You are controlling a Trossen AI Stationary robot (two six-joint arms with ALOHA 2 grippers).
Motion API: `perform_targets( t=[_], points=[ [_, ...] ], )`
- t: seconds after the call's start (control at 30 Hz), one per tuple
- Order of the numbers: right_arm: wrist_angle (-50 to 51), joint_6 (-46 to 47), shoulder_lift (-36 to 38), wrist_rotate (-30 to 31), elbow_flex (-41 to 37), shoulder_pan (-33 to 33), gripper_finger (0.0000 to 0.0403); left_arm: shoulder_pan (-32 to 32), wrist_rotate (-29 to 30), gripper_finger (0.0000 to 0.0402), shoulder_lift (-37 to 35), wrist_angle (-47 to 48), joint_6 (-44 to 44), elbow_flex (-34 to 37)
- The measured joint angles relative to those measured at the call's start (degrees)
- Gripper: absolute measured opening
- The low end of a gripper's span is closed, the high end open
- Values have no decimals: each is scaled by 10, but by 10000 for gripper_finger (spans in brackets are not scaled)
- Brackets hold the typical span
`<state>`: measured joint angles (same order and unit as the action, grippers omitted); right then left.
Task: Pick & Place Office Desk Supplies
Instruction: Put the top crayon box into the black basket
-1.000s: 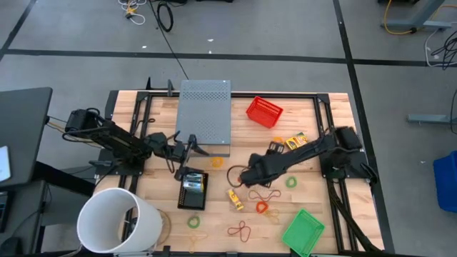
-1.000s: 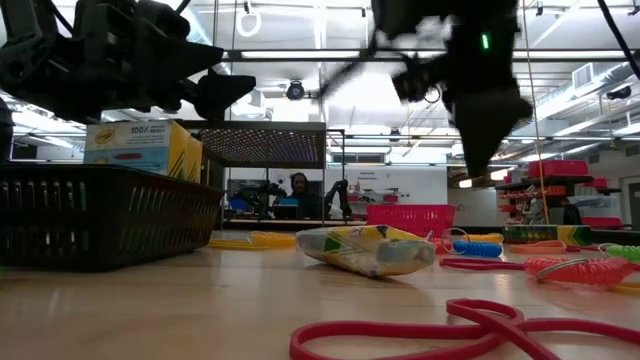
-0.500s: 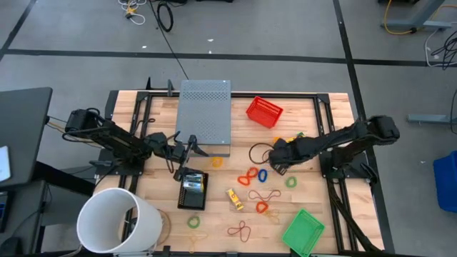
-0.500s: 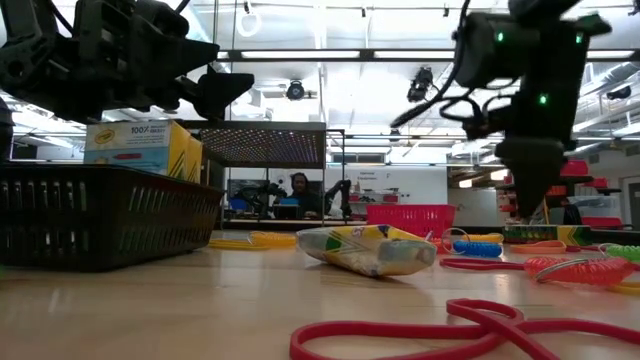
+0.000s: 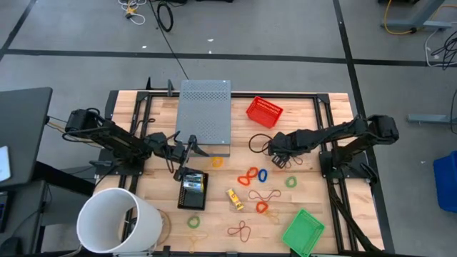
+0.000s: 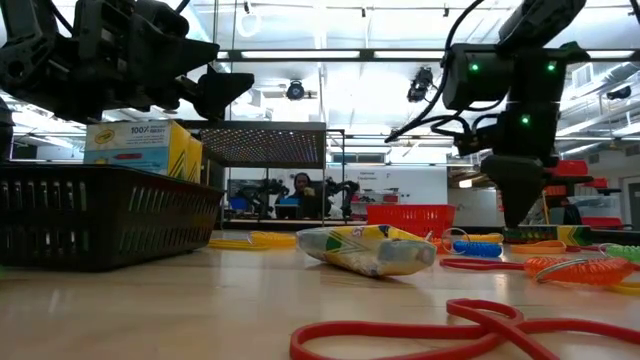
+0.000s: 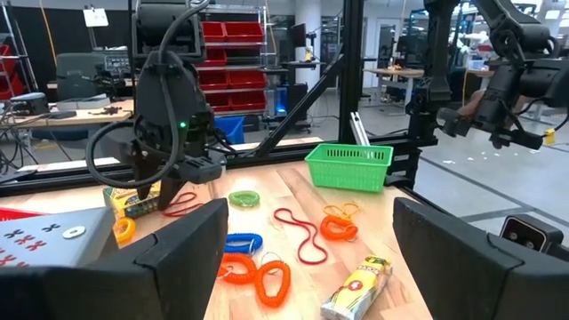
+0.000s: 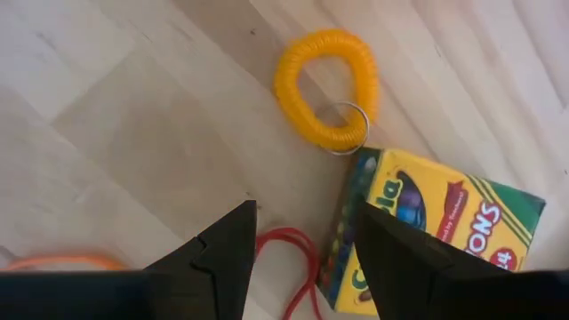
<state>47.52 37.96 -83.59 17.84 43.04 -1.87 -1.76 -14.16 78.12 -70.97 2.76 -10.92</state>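
I will next grip the yellow-and-green crayon box with my right gripper by its corner where the lettering begins, to put it into the black basket [image 5: 193, 202].
My right gripper [image 5: 275, 148] is open and points down just above the table, right of the middle. Its wrist view shows its fingers standing over bare wood beside a yellow-and-green crayon box [image 8: 436, 231], a yellow coil loop [image 8: 324, 89] and a red band [image 8: 293, 258]. My left gripper [image 5: 187, 148] is open and empty, hovering at the far side of a black basket [image 5: 193, 202] that holds a crayon box [image 6: 140, 148]. A yellow packet [image 5: 235, 199] lies flat on the table. Coil loops and rubber bands [image 5: 253, 175] lie scattered around it.
A grey perforated box [image 5: 205, 118] stands at the far middle, a red basket [image 5: 264, 111] to its right. A green basket [image 5: 303, 231] is at the near right and a large white bucket [image 5: 118, 221] at the near left. Red bands [image 5: 241, 230] lie near the front edge.
My right gripper has gone from the middle of the table toward the right and far edges, to the crayon box and yellow coil there, and now points straight down. Orange and blue coil loops that the arm covered now show.
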Motion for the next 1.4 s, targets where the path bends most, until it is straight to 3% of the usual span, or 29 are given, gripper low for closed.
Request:
perform_targets(
  t=[0.33, 0.57, 0.9, 1.17, 1.4],
  points=[
    [91, 12, 0, 0, 10, 0, 192, 0, -1, 324, 0, 0, 0, 0],
    [94, -6, 0, 16, 10, -2, 194, 0, -1, 324, 0, 1, 0, 0],
    [77, -39, 0, 8, 8, -45, 236, 0, -11, 324, 0, 1, 0, 0],
    [58, -53, -2, -2, 8, -48, 220, 0, -11, 324, 0, 6, 5, 0],
    [56, -59, -53, -6, 8, -47, 213, 0, -11, 324, 0, 7, 5, 0]
  ],
)
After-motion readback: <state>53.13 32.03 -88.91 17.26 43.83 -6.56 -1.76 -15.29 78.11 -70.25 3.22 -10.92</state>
